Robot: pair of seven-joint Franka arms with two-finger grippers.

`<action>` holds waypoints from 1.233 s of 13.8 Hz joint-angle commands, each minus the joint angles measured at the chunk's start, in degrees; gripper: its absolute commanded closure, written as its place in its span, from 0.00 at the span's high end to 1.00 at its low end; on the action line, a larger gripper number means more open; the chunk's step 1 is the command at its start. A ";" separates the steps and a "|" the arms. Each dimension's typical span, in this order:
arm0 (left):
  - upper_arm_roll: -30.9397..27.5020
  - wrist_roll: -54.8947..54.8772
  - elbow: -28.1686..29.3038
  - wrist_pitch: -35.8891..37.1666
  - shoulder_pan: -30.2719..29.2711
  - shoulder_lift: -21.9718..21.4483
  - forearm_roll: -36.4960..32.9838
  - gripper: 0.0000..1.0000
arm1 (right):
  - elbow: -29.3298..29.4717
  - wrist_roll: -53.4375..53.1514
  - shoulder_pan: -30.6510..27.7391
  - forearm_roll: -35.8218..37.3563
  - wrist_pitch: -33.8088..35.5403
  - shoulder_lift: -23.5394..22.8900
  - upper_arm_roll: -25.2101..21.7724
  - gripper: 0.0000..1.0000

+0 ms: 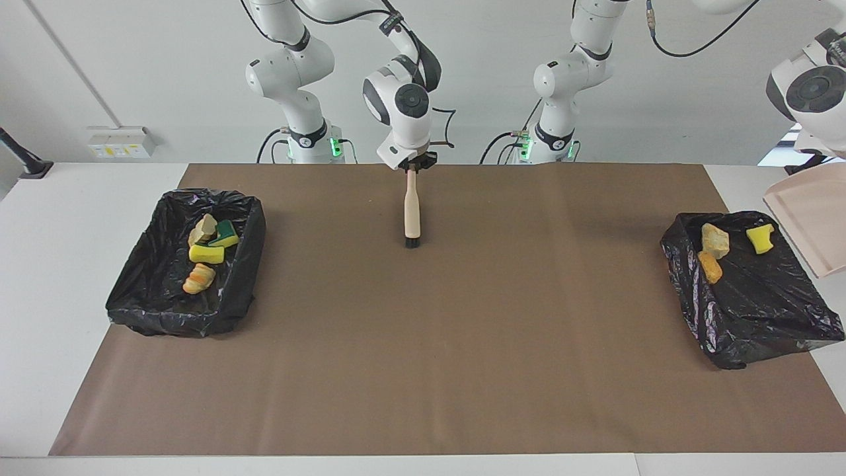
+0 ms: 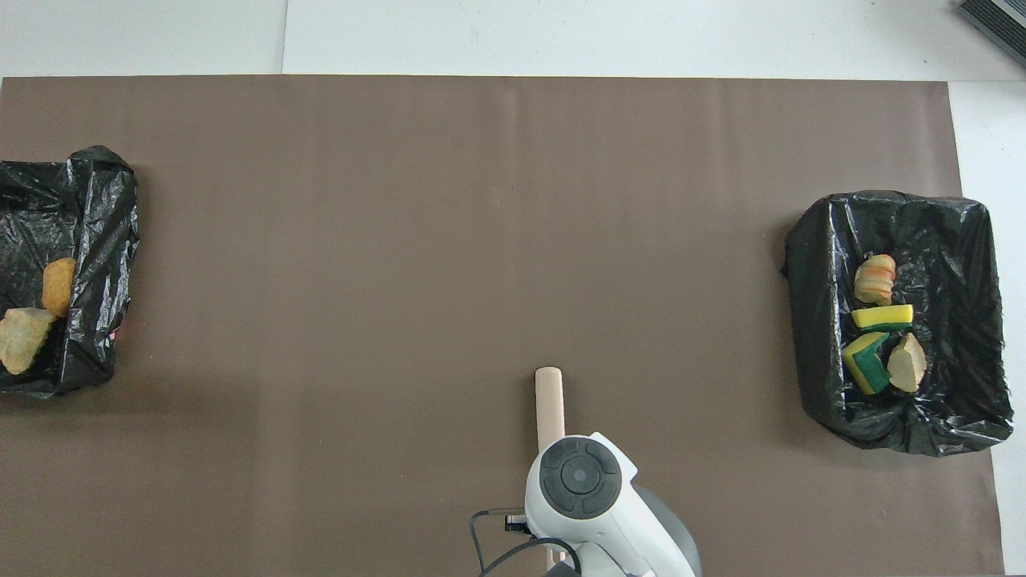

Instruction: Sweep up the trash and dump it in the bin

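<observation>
The beige brush (image 2: 550, 405) sits low on the brown mat in the overhead view, so the robot's right gripper needs to let go of the brush now.
My left gripper (image 1: 816, 157) is up at the left arm's end of the table, shut on a beige dustpan (image 1: 809, 225). The pan is tipped steeply over a black-lined bin (image 1: 760, 330) and carries nothing. In that bin lie three pieces of trash: a pale lump (image 1: 714, 239), an orange-brown lump (image 1: 710, 268) and a yellow sponge chunk (image 1: 760, 238). The overhead view shows the bin (image 2: 96, 240) with the orange lump (image 2: 58, 286) and the pale lump (image 2: 18, 340). My right gripper (image 1: 411, 164) is shut on a wooden brush (image 1: 412, 211) that lies flat on the brown mat.
A second black-lined bin (image 1: 165, 311) at the right arm's end holds several scraps (image 1: 206, 251), also seen from overhead (image 2: 882, 336). A brown mat (image 1: 423, 344) covers the table between the two bins. The brush handle (image 2: 549, 405) pokes out from under the right wrist.
</observation>
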State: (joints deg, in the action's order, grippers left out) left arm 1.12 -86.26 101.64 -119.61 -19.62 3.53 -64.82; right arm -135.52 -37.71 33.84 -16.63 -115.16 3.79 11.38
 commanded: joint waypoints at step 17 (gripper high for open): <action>-0.24 50.63 -7.22 16.85 34.72 12.09 48.36 0.00 | 6.84 3.78 -4.47 -0.77 3.43 0.95 -0.22 1.00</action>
State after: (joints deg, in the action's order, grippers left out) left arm 2.05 -42.54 100.50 -105.15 11.88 11.09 -20.57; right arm -130.95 -35.83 32.02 -16.72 -115.44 3.47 11.30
